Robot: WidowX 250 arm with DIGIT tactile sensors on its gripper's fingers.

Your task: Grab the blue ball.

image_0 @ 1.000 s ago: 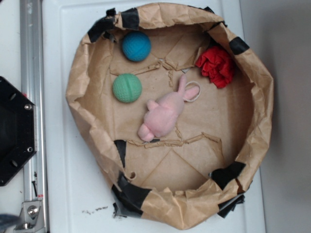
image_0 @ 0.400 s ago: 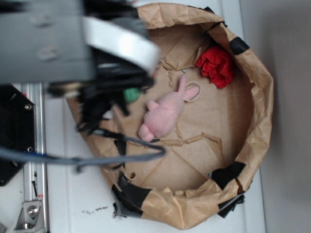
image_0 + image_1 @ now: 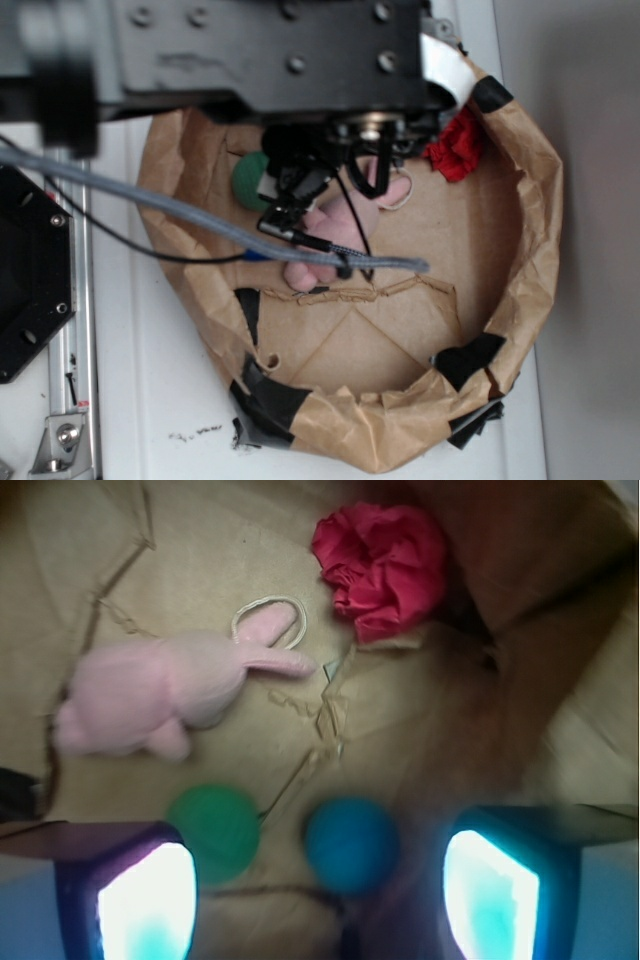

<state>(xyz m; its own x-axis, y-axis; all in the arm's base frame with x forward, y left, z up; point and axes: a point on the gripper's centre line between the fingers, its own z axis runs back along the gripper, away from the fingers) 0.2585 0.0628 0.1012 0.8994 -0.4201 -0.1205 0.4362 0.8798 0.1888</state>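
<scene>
The gripper grabs the blue ball (image 3: 351, 845) by its opposite round sides next, to pick it out from beside the green ball.
In the wrist view the blue ball (image 3: 351, 845) lies on the brown paper floor, below and between my two fingers, nearer the right one. My gripper (image 3: 320, 905) is open and empty, held above the floor. The mint-green ball (image 3: 214, 832) lies just left of the blue one, next to my left finger (image 3: 140, 900). In the exterior view my arm covers the top of the bin and hides the blue ball. Only about half of the green ball (image 3: 248, 182) shows there.
A pink plush bunny (image 3: 160, 695) lies mid-bin and also shows in the exterior view (image 3: 335, 225). A red crumpled cloth (image 3: 385, 555) sits by the far wall. The paper bin's raised rim (image 3: 540, 230) rings everything. A black base (image 3: 30, 270) and a metal rail (image 3: 68, 330) stand to the left.
My arm has swung in from the left and further right over the bin. It now covers the blue ball and about half of the green ball in the exterior view. The objects have not moved.
</scene>
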